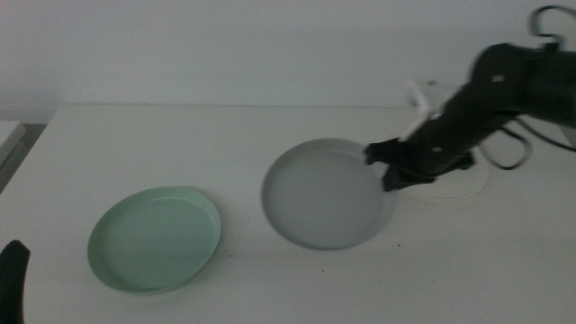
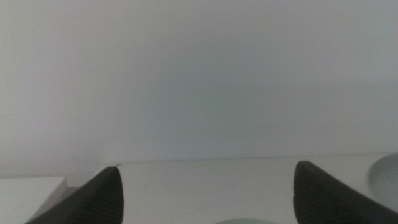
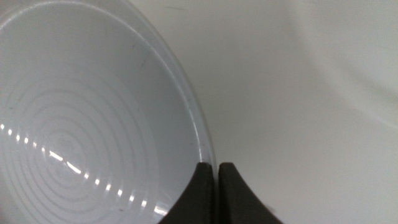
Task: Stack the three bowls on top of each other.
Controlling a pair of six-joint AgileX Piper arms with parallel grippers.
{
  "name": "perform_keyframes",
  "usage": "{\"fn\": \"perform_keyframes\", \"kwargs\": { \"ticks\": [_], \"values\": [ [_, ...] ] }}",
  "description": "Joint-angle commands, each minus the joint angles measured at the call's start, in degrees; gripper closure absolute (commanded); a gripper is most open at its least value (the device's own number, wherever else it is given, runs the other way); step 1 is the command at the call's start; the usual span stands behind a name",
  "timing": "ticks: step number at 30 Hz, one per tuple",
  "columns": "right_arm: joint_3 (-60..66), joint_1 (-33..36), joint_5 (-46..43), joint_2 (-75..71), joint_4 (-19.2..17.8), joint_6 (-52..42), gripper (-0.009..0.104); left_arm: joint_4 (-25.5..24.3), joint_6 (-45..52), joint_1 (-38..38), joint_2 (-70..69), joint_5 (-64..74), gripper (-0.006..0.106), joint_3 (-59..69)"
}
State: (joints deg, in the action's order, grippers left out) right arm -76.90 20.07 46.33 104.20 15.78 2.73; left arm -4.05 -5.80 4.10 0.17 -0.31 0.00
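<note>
My right gripper needs to keep holding the grey bowl (image 1: 328,193) and lower it about 8 cm until its base sits on the tabletop, before letting go: its lower edge hovers above that white surface.
The grey bowl (image 1: 328,193) is at the table's middle. My right gripper (image 1: 382,164) comes in from the right and is shut on its right rim; the right wrist view shows the jaws (image 3: 216,167) pinching the rim of the grey bowl (image 3: 81,124). The white bowl (image 1: 468,186) lies just right of it, mostly hidden under the right arm, and also shows in the right wrist view (image 3: 354,56). The mint green bowl (image 1: 155,238) lies alone at the front left. My left gripper (image 1: 11,270) waits at the bottom left edge, open and empty (image 2: 205,168).
The white table (image 1: 180,144) runs back to a pale wall. Cables (image 1: 513,148) trail from the right arm at the far right. A pale object (image 1: 9,135) sits at the table's left edge.
</note>
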Motion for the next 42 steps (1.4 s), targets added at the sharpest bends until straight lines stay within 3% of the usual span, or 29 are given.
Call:
{"fn": "perform_keyframes", "kwargs": {
  "ticks": [1,6,21,26,31,33,35,42],
  "values": [
    [-3.66,1.56,1.52,3.93,-0.39,1.81,0.097,0.03,-0.19,-0.07,-0.17,-0.7,0.007,0.0],
    [-7.68,2.18,3.55,10.96,0.26,2.19,0.097,0.03,-0.19,-0.07,-0.17,-0.7,0.007,0.0],
    [-7.68,2.18,-2.67,15.18,-0.03,2.19,0.094,0.03,-0.19,-0.07,-0.17,-0.7,0.007,0.0],
    [-7.68,2.18,-2.67,15.6,-0.33,2.19,0.073,0.03,-0.02,-0.07,-0.17,-0.7,0.007,0.0],
    [-9.66,1.64,-2.42,14.09,-1.02,1.35,0.025,0.03,-0.02,-0.07,-0.17,-0.7,0.007,0.0],
    [-11.67,0.53,-1.26,12.53,-0.59,-0.24,0.011,0.03,-0.02,-0.07,-0.17,-0.7,0.007,0.0],
    [-14.84,-1.07,0.72,10.53,-1.56,-1.71,0.005,0.03,-0.02,-0.07,-0.17,-0.7,0.007,0.0],
    [-27.14,-12.8,9.89,9.36,-8.04,2.32,0.006,0.03,-0.02,-0.07,-0.17,-0.7,0.007,0.0]
  ]
}}
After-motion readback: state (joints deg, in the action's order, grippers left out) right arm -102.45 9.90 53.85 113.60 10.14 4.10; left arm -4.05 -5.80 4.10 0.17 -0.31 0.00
